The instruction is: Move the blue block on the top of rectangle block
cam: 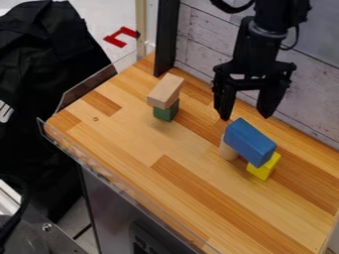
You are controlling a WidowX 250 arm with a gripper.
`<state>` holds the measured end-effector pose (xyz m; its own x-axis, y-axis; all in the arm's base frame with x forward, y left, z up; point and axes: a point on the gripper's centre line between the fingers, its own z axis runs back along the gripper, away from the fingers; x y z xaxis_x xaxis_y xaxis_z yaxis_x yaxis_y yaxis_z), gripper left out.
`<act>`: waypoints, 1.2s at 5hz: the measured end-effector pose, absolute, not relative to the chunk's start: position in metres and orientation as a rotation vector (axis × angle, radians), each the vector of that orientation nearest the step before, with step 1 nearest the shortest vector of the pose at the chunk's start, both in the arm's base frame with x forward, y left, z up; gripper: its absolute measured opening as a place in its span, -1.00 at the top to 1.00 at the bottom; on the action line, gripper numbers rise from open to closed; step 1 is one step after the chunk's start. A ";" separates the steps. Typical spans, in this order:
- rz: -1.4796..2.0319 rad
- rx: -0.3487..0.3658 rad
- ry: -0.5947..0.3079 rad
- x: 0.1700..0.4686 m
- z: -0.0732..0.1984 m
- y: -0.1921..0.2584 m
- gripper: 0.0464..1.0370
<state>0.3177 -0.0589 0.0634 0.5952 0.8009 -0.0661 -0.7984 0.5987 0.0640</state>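
Observation:
The robot's gripper should next grab the blue block (250, 142) by its long sides, so that it can put the blue block on top of the wooden rectangular block.
The black gripper (246, 110) hangs open above the back right of the wooden table, its two fingers pointing down and well apart with nothing between them. Just below and slightly in front of it in the view lies the blue block (250, 142), a long block resting across a wooden cylinder (228, 151) at its left and a yellow block (264, 167) at its right. Farther left, a plain wooden rectangular block (166, 91) sits on top of a green block (166, 111).
The wooden table (132, 134) has a raised clear edge along its front left. A whitewashed plank wall (198, 49) and a black post (167, 37) stand behind it. Dark cloth (49, 74) hangs beyond the left side.

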 end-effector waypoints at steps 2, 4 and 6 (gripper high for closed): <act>1.071 -0.032 0.099 0.318 0.056 -0.064 -0.92; 1.148 -0.038 0.116 0.321 0.045 -0.069 -0.92; 1.161 0.027 0.154 0.314 0.031 -0.064 -0.92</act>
